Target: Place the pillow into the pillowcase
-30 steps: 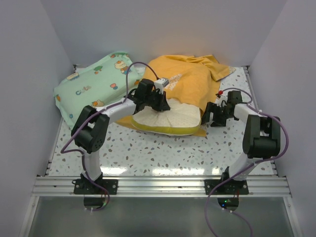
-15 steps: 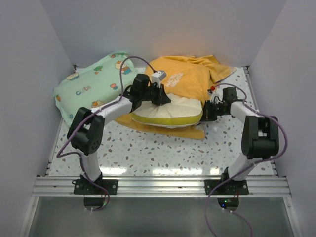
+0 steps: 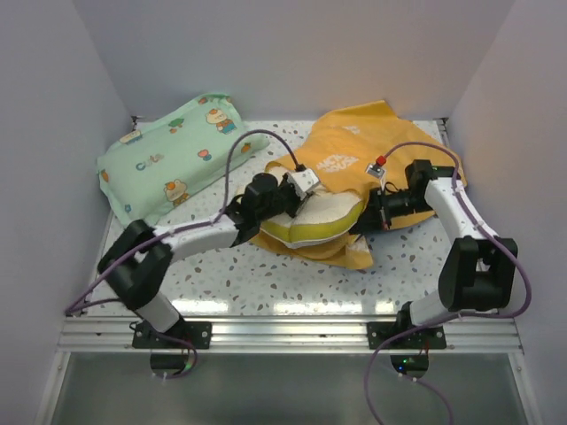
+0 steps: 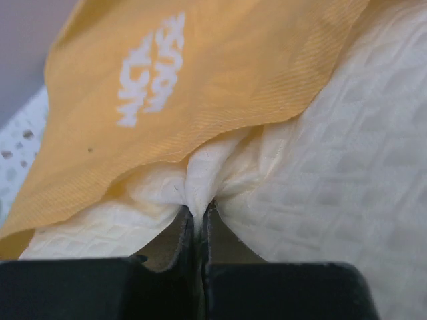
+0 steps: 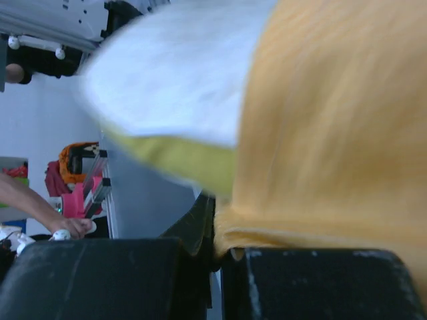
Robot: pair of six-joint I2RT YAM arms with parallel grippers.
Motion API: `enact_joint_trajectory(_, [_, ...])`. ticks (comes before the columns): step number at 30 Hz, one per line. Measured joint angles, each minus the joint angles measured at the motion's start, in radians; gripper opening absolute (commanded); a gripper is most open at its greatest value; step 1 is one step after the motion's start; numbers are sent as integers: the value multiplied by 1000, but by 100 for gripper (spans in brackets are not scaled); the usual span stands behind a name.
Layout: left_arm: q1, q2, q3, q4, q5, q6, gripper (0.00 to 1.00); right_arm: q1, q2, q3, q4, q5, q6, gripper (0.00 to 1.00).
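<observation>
My left gripper should keep holding the pillow, bunched mid-table, and first move about 7 cm down and about 3 cm to the left before letting go; the fold would sink back short of its place if I opened now.
The cream pillow (image 3: 317, 223) hangs over mid-table with its yellow-green edge toward the front. Its far half is covered by the orange-yellow pillowcase (image 3: 344, 161). My left gripper (image 3: 297, 200) sits on the pillow's top left. In the left wrist view it (image 4: 199, 208) is shut on a pinched fold of the pillow (image 4: 320, 167), just below the pillowcase (image 4: 200, 73) hem. My right gripper (image 3: 366, 219) is at the pillow's right end. The right wrist view shows it (image 5: 223, 241) shut on the pillowcase (image 5: 333, 120) edge, beside the pillow (image 5: 173, 80).
A mint-green cartoon-print pillow (image 3: 168, 155) lies at the back left. White walls close in the speckled table (image 3: 266, 274) on three sides. A metal rail (image 3: 283, 332) with both arm bases runs along the near edge.
The right gripper has closed on the pillowcase edge. Both arms have lifted pillow and case, and the case now bunches toward the back right.
</observation>
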Motion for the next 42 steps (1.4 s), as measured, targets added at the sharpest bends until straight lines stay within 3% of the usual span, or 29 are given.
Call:
enact_joint_trajectory(5, [19,391,111,-18,-89,3,0,80,44,-59,3,5,-81,0])
enact_joint_trajectory(10, [37,486,314,-46,-143,-6,0,160,11,-71,43,4,-119,0])
enact_joint_trajectory(11, [46,486,327,-39,-138,-20,0,162,-4,-75,42,3,-120,6])
enact_joint_trajectory(12, [55,482,330,-33,-123,-33,0,164,-24,-79,40,1,-118,47])
enact_joint_trajectory(14, [67,465,313,-42,-84,-56,0,175,-60,-79,13,-22,-97,67])
enact_joint_trajectory(16, [79,422,254,-64,-33,-63,1,185,-73,-65,-29,-43,-84,73])
enact_joint_trajectory(19, [86,313,149,-166,27,-64,1,185,-40,37,-74,-24,-50,72])
enact_joint_trajectory(20, [86,281,130,-201,30,-65,25,177,-14,97,-80,2,-38,73])
enact_joint_trajectory(21, [85,221,107,-272,31,-74,26,163,24,192,-69,28,-21,73])
enact_joint_trajectory(22, [87,193,101,-315,39,-82,34,157,34,224,-60,63,19,75])
enact_joint_trajectory(23, [92,168,91,-354,58,-90,51,151,40,257,-39,112,75,75])
enact_joint_trajectory(26, [140,8,-14,-414,168,-162,84,169,31,290,107,289,246,77])
enact_joint_trajectory(28, [209,-140,-88,-433,234,-225,88,233,40,316,194,427,329,79])
enact_joint_trajectory(31, [355,-274,-42,-489,313,-281,89,381,97,396,289,570,401,96])
enact_joint_trajectory(35, [586,-272,114,-536,389,-304,92,602,204,470,391,753,465,98])
enact_joint_trajectory(39, [827,-242,135,-599,431,-301,100,794,354,539,430,938,522,99])
enact_joint_trajectory(42, [881,-185,136,-675,430,-272,100,878,484,609,445,1058,558,99])
